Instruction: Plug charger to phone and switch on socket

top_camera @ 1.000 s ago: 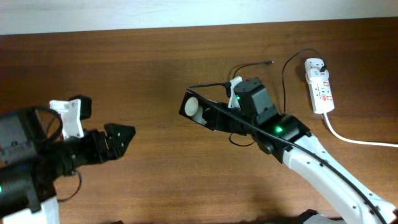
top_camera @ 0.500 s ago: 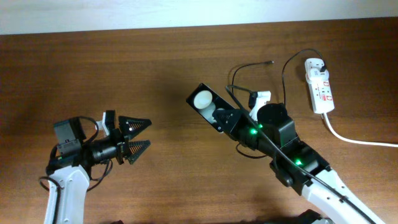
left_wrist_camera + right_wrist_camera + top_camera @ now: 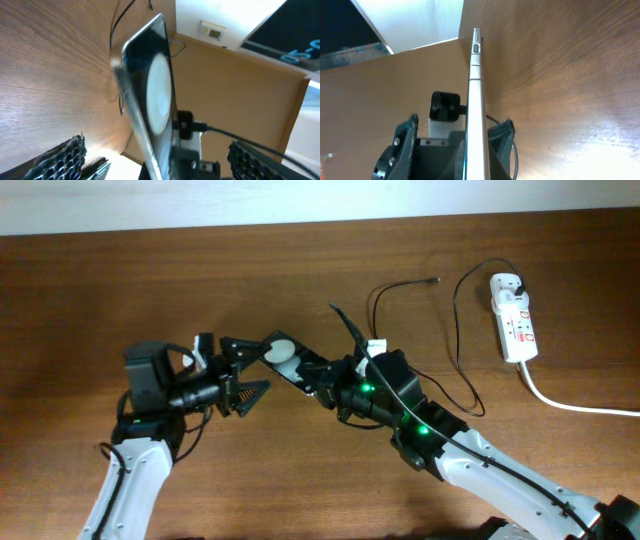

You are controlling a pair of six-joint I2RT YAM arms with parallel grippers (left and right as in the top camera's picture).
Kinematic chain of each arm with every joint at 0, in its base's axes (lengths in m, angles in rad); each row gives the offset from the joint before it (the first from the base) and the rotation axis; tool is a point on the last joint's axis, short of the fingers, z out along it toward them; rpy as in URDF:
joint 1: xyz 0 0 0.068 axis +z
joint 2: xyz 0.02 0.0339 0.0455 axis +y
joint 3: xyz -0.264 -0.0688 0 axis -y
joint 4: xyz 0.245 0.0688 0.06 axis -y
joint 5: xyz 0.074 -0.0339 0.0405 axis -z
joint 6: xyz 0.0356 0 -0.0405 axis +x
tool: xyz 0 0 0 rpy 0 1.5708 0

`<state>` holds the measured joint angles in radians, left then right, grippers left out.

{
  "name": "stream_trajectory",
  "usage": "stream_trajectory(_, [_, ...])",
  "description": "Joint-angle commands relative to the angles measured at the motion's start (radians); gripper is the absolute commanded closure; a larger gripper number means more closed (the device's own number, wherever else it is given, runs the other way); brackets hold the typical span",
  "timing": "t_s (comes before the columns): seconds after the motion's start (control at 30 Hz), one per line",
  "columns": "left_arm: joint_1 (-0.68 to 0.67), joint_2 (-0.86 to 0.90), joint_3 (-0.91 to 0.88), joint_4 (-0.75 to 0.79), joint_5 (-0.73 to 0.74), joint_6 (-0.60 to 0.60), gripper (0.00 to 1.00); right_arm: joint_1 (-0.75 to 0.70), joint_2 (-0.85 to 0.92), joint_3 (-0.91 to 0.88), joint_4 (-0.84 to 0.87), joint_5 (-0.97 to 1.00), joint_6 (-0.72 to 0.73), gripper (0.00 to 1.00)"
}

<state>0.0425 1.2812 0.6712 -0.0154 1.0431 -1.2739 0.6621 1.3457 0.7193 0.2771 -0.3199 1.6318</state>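
Observation:
My left gripper's open fingers only reach the phone's near edge, so it is too early to close. The gripper should move about 4 cm to the right next, farther onto the phone.
My right gripper (image 3: 322, 376) is shut on the phone (image 3: 288, 363), a flat black slab with a white round blob, and holds it above the table, tilted toward the left. In the right wrist view the phone (image 3: 476, 85) shows edge-on between the right gripper's fingers (image 3: 476, 147). My left gripper (image 3: 248, 367) is open, and in the left wrist view the phone (image 3: 150, 95) stands between its spread fingers (image 3: 155, 146) with gaps on both sides. The charger (image 3: 398, 284), a thin black cable, lies loose on the table at the back right. The socket (image 3: 513, 317) lies at the far right.
The socket's thick white cord (image 3: 575, 406) runs off the right edge. The thin cable loops on the table between the right arm and the socket. The wooden table (image 3: 120, 290) spans the whole view.
My right arm has carried the phone leftward. My left arm has swung right toward it, so its open fingers now flank the phone's end.

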Motion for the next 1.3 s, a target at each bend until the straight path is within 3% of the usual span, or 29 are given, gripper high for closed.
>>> stream_trajectory(0.0, [-0.051,0.001,0.005,0.008,-0.115,-0.177,0.12,0.006,-0.009,0.012,0.019,-0.074,0.078,0.96])
stream_trajectory(0.1, [-0.073,0.001,0.005,0.008,-0.127,-0.286,0.23,0.006,-0.009,0.012,0.019,-0.088,0.087,0.96])
stream_trajectory(0.2, [-0.073,0.001,0.005,0.008,-0.123,-0.312,0.26,0.006,-0.008,0.012,0.015,-0.049,0.087,0.96])
stream_trajectory(0.27, [-0.08,0.0,0.005,0.008,-0.124,-0.335,0.38,0.006,-0.008,0.012,0.015,-0.033,0.087,0.96])
stream_trajectory(0.47, [-0.128,0.0,0.005,0.12,-0.124,-0.398,0.43,0.006,-0.008,0.012,0.015,0.014,0.092,0.96])
stream_trajectory(0.6, [-0.155,0.0,0.005,0.12,-0.156,-0.401,0.53,0.031,-0.008,0.012,0.016,0.014,0.14,0.96])
stream_trajectory(0.67, [-0.164,0.001,0.005,0.12,-0.174,-0.401,0.66,0.053,-0.008,0.012,0.015,0.013,0.14,0.96])
stream_trajectory(0.83, [-0.164,0.001,0.005,0.119,-0.233,-0.393,0.73,0.053,-0.008,0.012,0.016,-0.01,0.139,0.96])
stream_trajectory(1.1, [-0.164,0.001,0.005,0.119,-0.24,-0.393,0.98,0.053,-0.008,0.012,0.019,-0.013,0.184,0.96])
stream_trajectory(1.17, [-0.164,0.001,0.005,0.119,-0.24,-0.393,1.0,0.053,-0.008,0.012,0.019,-0.013,0.184,0.95])
stream_trajectory(1.27, [-0.164,0.001,0.005,0.108,-0.25,-0.377,1.0,0.053,-0.008,0.012,0.019,-0.013,0.183,0.85])
